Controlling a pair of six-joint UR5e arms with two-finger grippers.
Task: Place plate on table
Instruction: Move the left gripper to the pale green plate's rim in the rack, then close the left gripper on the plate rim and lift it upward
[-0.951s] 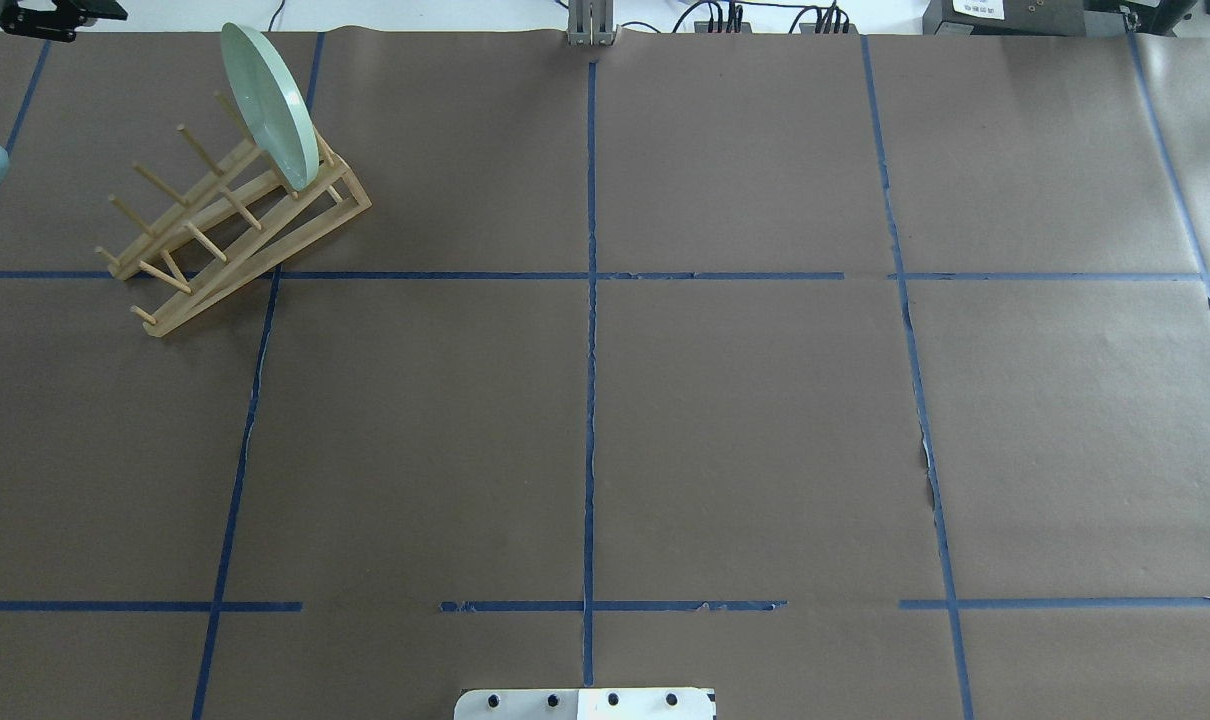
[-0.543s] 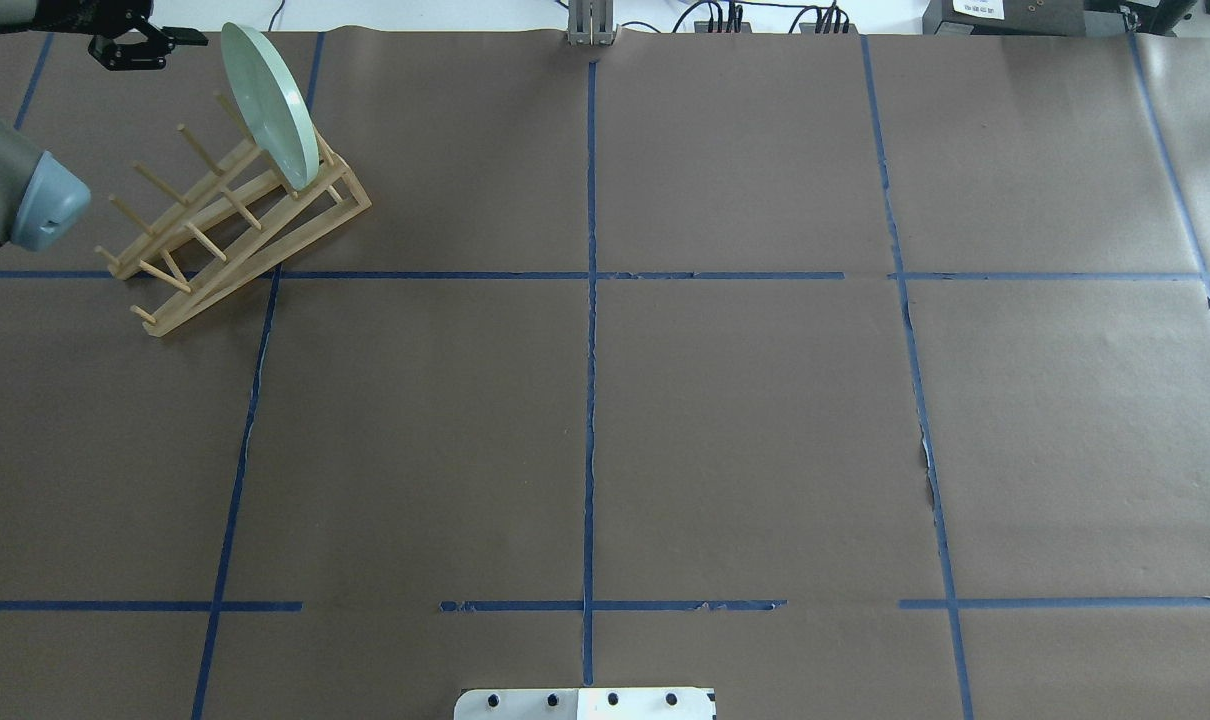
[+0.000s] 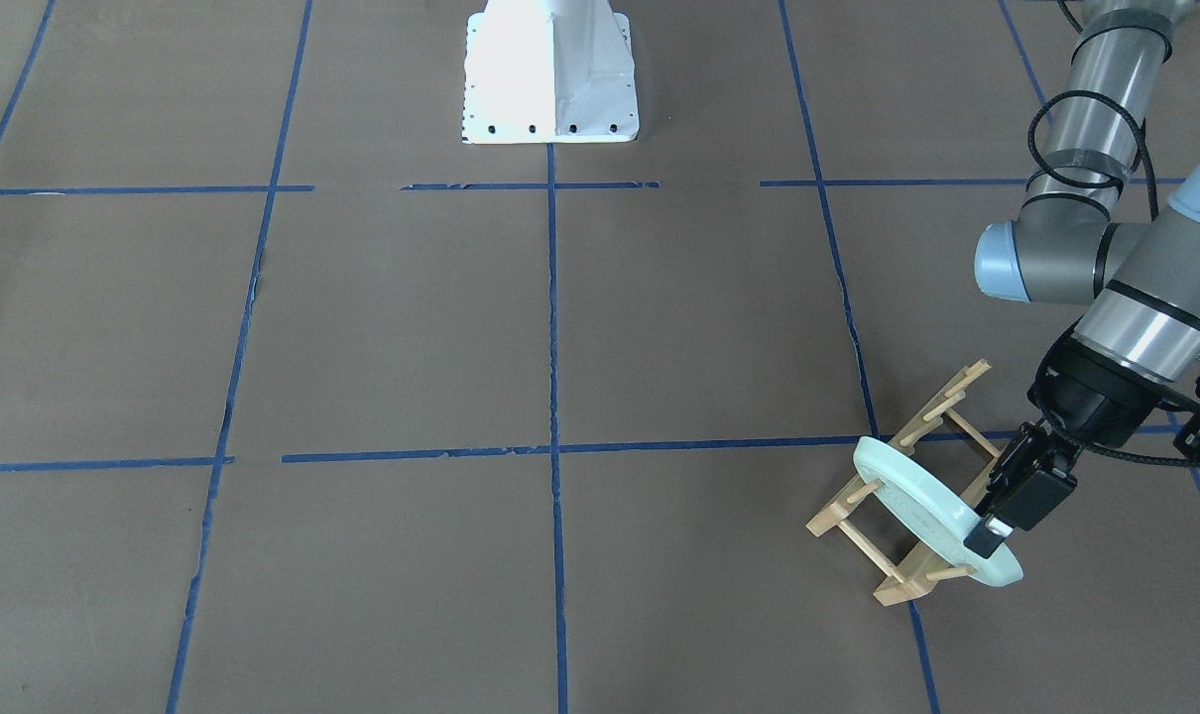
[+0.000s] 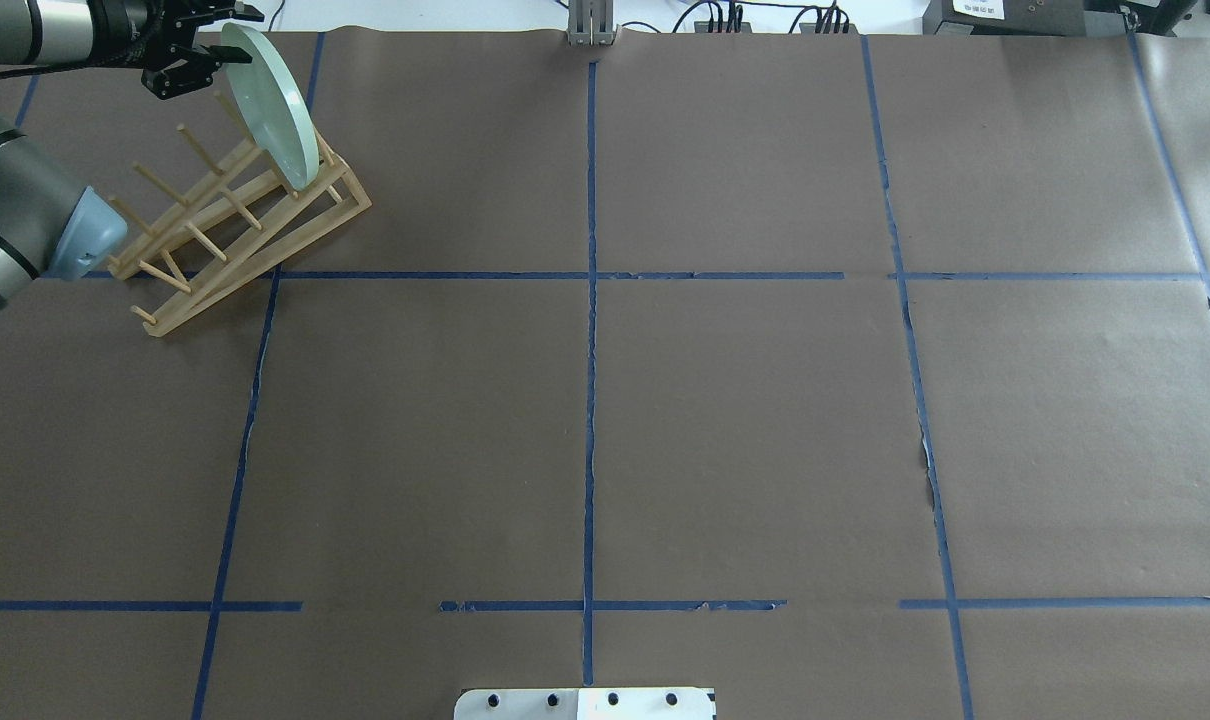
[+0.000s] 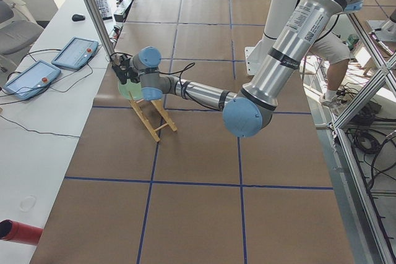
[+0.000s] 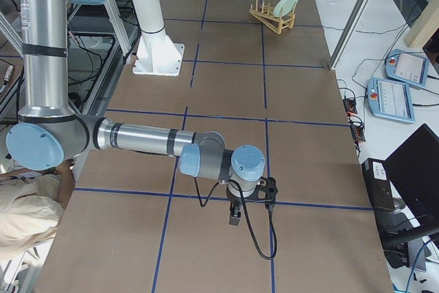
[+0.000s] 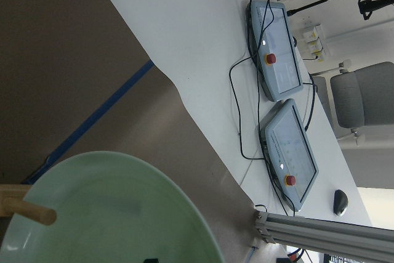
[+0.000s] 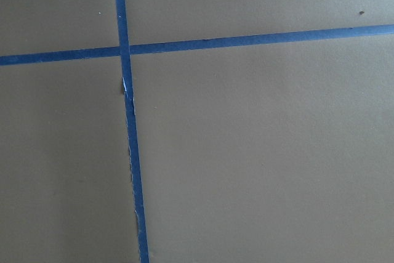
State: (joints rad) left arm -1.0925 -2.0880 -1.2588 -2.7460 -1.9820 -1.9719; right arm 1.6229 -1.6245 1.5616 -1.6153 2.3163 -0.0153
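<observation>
The plate should go on the tabletop, so my left gripper will next grab it by its upper rim [image 3: 931,482] [image 7: 178,192].
The pale mint-green plate [image 4: 270,105] stands on edge in the far end of the wooden peg rack [image 4: 215,240], at the table's [image 4: 745,420] far left. It also shows in the front view [image 3: 917,506] and fills the bottom of the left wrist view [image 7: 111,214]. My left gripper [image 4: 237,35] is open, with one finger on each side of the plate's top rim; in the front view it [image 3: 992,531] sits over the rim. My right gripper [image 6: 236,217] hangs high over bare table on the other side and shows only in the right side view, where it is open.
The white robot base [image 4: 585,703] stands at the near middle edge. An aluminium post [image 4: 590,25] and cables line the far edge. Two teach pendants [image 7: 277,60] lie on the white bench beyond the plate.
My left arm has come in from the far left edge and moved right, bringing the open gripper up to the plate's top rim. The plate and rack have not moved.
</observation>
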